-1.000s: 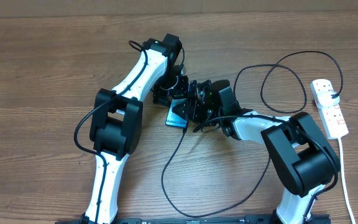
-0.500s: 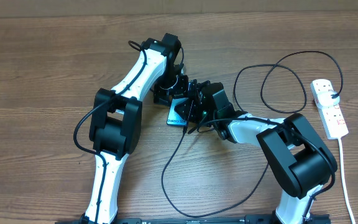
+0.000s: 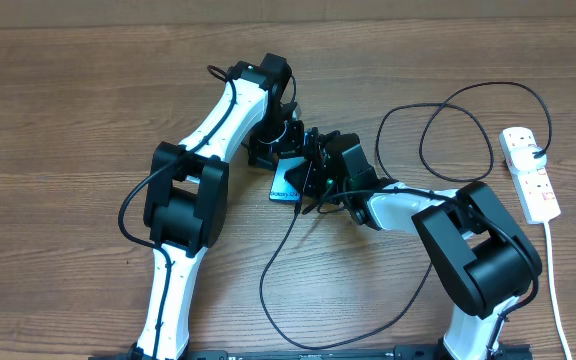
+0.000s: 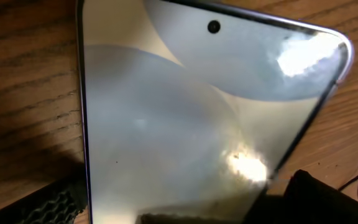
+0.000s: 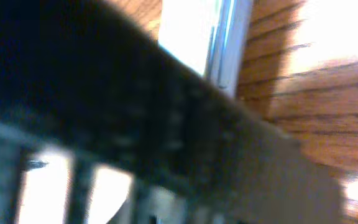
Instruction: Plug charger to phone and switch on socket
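Observation:
The phone's near end should stay free to plug the charger (image 3: 268, 270), so my left gripper will next grip the phone by its left edge, with one finger on the screen and one on the back, clear of the near end.
The phone (image 3: 286, 181) lies on the wooden table between both arms, its screen lit. It fills the left wrist view (image 4: 185, 124). My left gripper (image 3: 280, 155) stands open at the phone's far end, one finger on each side of it. A ribbed finger pad (image 4: 51, 200) shows beside the phone's edge. The charger (image 3: 268, 270), a thin black cable, loops across the table, and its end runs up to the phone's near end. There my right gripper (image 3: 309, 192) is shut on it. The right wrist view is blurred and shows the phone's edge (image 5: 219, 43) and the wooden table behind something dark and ribbed close up.
The socket (image 3: 530, 175), a white power strip, lies at the right edge with the black cable plugged in at its far end. Its white cord (image 3: 558, 295) trails toward the front. The cable makes a big loop (image 3: 456, 140) left of the strip.
My right arm slid a little left toward the phone's near end and its jaws closed from half open to shut. The left arm and phone stayed put.

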Tool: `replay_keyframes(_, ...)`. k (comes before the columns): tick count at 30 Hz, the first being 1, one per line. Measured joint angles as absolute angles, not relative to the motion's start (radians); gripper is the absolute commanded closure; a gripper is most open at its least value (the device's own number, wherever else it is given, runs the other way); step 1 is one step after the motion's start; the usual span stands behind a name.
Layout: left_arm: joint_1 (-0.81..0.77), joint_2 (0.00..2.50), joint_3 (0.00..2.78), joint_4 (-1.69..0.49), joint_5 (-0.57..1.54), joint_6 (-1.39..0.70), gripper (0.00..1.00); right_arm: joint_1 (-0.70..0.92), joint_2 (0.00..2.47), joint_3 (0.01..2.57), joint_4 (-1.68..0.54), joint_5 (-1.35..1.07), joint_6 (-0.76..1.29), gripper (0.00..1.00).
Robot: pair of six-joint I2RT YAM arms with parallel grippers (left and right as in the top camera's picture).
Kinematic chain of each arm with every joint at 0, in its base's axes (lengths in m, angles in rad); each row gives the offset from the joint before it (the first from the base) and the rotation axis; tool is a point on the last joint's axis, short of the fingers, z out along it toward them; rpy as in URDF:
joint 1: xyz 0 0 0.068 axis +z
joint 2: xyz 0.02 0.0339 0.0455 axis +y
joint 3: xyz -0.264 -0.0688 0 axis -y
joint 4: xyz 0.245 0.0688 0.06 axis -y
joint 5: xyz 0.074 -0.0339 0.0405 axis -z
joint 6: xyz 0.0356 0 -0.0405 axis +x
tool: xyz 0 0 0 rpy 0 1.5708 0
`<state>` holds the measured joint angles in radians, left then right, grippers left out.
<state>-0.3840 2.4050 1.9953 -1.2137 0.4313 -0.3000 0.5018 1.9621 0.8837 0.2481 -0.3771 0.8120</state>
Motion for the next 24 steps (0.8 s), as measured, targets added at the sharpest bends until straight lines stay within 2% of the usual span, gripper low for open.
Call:
replay_keyframes(3,-0.384,2.405,1.996,-1.214,0.43,-0.3,0.0,0.494,1.958,0.886,0.246,-0.418,0.823,0.96)
replay_keyframes(11,-0.368,2.405,1.988,-1.205,0.535,-0.237,0.09,0.415,1.958,0.869,0.244,-0.578,0.789,0.96)
replay_keyframes(19,-0.279,2.394,1.97,-1.215,0.853,-0.056,0.14,0.348,1.958,0.86,0.39,-0.788,0.804,0.96)
replay_keyframes(24,-0.218,2.392,1.963,-1.219,1.064,0.039,0.28,0.325,1.958,0.861,0.5,-0.846,0.87,0.96)
